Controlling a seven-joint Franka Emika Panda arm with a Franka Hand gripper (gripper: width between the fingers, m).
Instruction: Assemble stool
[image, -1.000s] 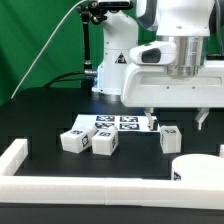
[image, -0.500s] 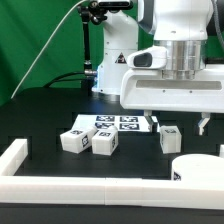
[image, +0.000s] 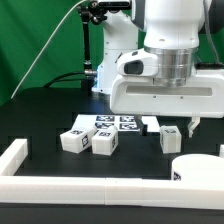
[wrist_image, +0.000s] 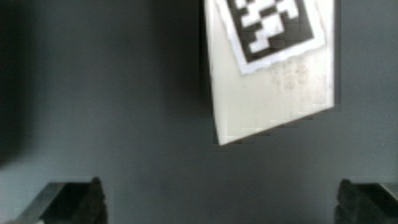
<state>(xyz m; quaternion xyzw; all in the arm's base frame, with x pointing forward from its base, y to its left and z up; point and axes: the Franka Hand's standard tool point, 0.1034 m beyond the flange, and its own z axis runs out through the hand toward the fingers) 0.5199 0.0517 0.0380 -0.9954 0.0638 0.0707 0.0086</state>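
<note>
It isn't time to close on the leg (image: 170, 139) yet: my fingers are short of the leg, with bare black table showing between them, so my gripper needs to first move about 4 cm toward the leg and about 3 cm down.
Three short white stool legs with marker tags lie on the black table: two side by side (image: 73, 140) (image: 103, 143) and one apart (image: 170, 138) towards the exterior view's right. The round white seat disc (image: 200, 170) lies at the front right, partly cut off by the rail. My gripper (image: 166, 124) hangs above the table behind the single leg. It is open wide and empty. In the wrist view its dark fingertips (wrist_image: 71, 202) stand far apart, with only bare black table between them; the gripper's midpoint (wrist_image: 221, 205) is over that table.
The marker board (image: 118, 122) lies flat behind the legs; the single leg with its tag shows in the wrist view (wrist_image: 276, 70). A long white border rail (image: 90, 190) runs along the front and turns at the exterior view's left. A green backdrop stands behind the arm's base.
The gripper has moved toward the exterior view's left and looms larger in the picture. It stays open and empty. The legs and seat have not moved.
</note>
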